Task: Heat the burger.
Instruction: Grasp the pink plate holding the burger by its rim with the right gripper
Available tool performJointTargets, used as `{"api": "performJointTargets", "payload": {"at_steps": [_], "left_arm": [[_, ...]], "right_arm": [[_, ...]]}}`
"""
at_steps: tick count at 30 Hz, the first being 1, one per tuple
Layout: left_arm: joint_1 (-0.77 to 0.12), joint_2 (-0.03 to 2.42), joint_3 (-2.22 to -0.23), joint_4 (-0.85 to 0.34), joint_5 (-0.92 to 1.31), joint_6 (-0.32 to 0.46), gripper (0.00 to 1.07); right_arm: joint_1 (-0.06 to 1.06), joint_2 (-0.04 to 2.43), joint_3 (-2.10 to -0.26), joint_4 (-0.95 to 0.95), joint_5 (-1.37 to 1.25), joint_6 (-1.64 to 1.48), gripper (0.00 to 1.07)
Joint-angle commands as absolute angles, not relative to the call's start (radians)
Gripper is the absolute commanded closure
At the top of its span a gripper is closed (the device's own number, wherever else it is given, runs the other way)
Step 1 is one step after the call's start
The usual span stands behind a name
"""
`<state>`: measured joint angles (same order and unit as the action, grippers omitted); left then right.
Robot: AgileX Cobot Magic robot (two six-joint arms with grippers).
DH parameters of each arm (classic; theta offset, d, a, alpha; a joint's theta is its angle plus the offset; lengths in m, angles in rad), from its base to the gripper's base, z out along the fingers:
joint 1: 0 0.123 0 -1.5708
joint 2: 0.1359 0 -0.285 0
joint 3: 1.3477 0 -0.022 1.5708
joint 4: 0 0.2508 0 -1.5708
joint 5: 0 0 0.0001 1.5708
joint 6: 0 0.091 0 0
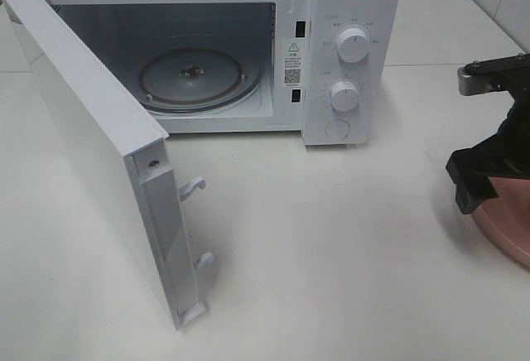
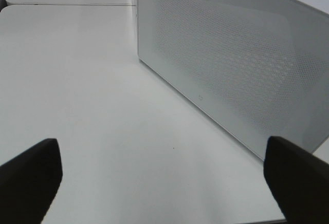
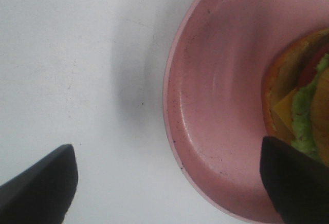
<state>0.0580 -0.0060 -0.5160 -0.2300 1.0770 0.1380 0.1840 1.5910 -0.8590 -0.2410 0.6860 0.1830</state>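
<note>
The pink plate should next be grabbed by its rim (image 3: 167,98) with my right gripper, so that the burger can be heated in the microwave.
The burger (image 3: 300,98) lies on a round pink plate (image 3: 221,95); only its edge shows in the right wrist view, with bun, yellow cheese, lettuce and tomato. My right gripper (image 3: 167,149) is open wide above the plate's rim, one finger over the table and one over the plate by the burger. In the high view the right gripper (image 1: 479,187) hangs over the plate (image 1: 507,224) at the right edge and hides the burger. My left gripper (image 2: 162,149) is open and empty over bare table, facing the microwave door (image 2: 231,64).
The white microwave (image 1: 348,46) stands at the back with its door (image 1: 91,146) swung open to the left. Its glass turntable (image 1: 199,79) is bare. The white table (image 1: 331,253) lies between door and plate.
</note>
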Motion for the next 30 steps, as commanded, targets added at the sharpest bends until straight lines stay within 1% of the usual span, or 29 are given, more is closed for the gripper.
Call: {"api": "performJointTargets", "payload": {"at_steps": [1,4,11,30], "left_arm": [[0.056,-0.02,-0.515,-0.238,1.071,0.141,0.06],[0.056,-0.02,-0.515,-0.238,1.071,0.141,0.06],[0.056,-0.02,-0.515,-0.238,1.071,0.141,0.06],[0.056,-0.02,-0.515,-0.238,1.071,0.141,0.06]], "right_arm": [[0.181,1.62,-0.862,-0.243,0.663,0.174,0.16],[0.18,1.653,-0.862,-0.244,0.645,0.174,0.17],[0.123,1.715,-0.862,-0.227,0.599,0.173,0.19],[0.123,1.866,-0.862,-0.198,0.511,0.154,0.24]]}}
